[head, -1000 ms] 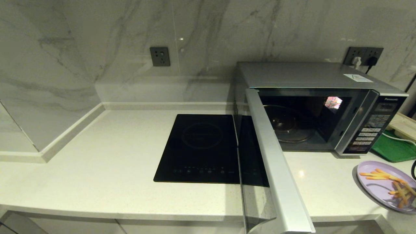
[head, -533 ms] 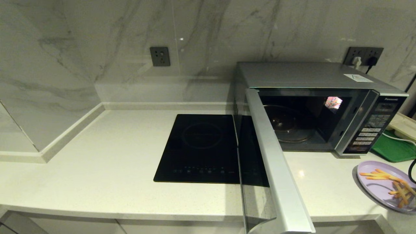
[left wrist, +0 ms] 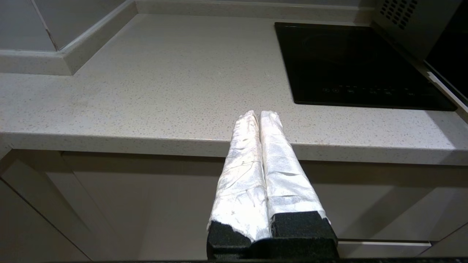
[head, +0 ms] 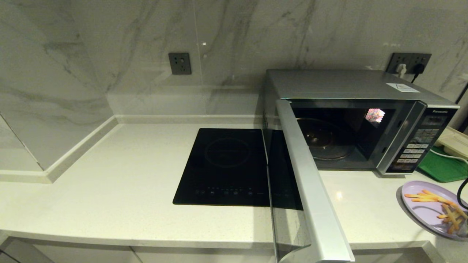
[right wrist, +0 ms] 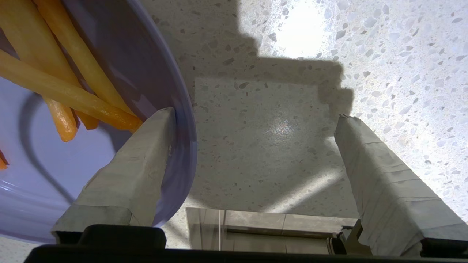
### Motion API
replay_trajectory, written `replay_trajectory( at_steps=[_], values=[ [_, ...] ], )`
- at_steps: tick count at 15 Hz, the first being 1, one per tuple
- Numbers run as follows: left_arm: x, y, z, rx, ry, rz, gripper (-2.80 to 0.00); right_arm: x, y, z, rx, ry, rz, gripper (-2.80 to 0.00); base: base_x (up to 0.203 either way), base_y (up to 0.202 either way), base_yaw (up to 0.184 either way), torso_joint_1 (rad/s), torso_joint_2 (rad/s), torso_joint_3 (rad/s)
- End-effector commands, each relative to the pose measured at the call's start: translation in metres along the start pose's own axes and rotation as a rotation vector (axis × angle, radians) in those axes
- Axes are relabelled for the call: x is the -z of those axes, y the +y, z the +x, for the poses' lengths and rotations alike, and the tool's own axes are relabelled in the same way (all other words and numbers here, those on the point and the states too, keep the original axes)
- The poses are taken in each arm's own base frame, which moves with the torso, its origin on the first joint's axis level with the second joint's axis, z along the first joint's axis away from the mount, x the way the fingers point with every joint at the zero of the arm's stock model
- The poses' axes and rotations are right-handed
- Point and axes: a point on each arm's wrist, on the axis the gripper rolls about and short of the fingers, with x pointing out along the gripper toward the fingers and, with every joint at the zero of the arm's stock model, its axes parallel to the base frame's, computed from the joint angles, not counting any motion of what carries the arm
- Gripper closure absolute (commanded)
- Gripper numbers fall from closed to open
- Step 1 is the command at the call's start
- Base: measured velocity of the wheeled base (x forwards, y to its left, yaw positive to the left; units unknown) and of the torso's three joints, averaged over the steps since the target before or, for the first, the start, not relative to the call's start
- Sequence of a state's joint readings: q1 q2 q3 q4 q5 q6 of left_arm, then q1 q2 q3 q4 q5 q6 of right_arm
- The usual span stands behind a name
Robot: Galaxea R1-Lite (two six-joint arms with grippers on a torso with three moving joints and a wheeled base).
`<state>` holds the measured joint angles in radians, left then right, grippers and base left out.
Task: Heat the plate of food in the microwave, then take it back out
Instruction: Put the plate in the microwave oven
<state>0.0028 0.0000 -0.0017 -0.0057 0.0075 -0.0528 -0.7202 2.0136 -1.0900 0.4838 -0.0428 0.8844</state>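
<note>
My right gripper closes on the plate (right wrist: 36,175) next, as closing would catch it. One finger reaches down inside the plate's lilac rim, the other outside over the counter.
The lilac plate of food (head: 426,212) sits on the counter's front right corner, with orange-yellow fries (head: 448,212) on it. In the right wrist view my right gripper (right wrist: 255,113) stands open at the plate (right wrist: 36,175). One finger (right wrist: 139,164) lies over the plate's rim beside the fries (right wrist: 73,98). The other finger (right wrist: 376,175) is over bare counter, and nothing is gripped. The silver microwave (head: 347,86) stands at the back right with its door (head: 310,190) swung wide open and its glass turntable (head: 323,140) bare. My left gripper (left wrist: 259,113) is shut, held in front of the counter's front edge.
A black induction cooktop (head: 223,164) lies left of the microwave, partly behind the open door. A green tray (head: 442,168) sits right of the microwave. A black cable (head: 461,191) hangs over the plate at the right edge. Marble walls enclose the back and left.
The black cable at the right edge has crept slightly further in over the plate. The plate, the microwave door and the left arm have not moved.
</note>
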Motion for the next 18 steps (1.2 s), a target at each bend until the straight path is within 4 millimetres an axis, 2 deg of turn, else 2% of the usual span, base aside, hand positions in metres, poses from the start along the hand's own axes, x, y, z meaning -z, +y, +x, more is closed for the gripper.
replay_trajectory(
  at_steps=[1, 4, 5, 18],
  values=[
    [0.0000, 0.0000, 0.0000, 0.000, 0.000, -0.001, 0.00, 0.0001, 0.0003, 0.0005, 0.003, 0.003, 0.004, -2.80, 0.000, 0.000, 0.000, 0.000, 0.00, 0.000],
    [0.0000, 0.0000, 0.0000, 0.000, 0.000, -0.001, 0.00, 0.0001, 0.0003, 0.0008, 0.003, 0.005, 0.004, -2.80, 0.000, 0.000, 0.000, 0.000, 0.00, 0.000],
    [0.0000, 0.0000, 0.0000, 0.000, 0.000, -0.001, 0.00, 0.0001, 0.0004, 0.0013, 0.004, 0.006, 0.003, 0.00, 0.000, 0.000, 0.000, 0.000, 0.00, 0.000],
    [0.0000, 0.0000, 0.0000, 0.000, 0.000, -0.001, 0.00, 0.0003, 0.0006, 0.0023, 0.000, 0.016, 0.004, 0.00, 0.000, 0.000, 0.000, 0.000, 0.00, 0.000]
  ],
)
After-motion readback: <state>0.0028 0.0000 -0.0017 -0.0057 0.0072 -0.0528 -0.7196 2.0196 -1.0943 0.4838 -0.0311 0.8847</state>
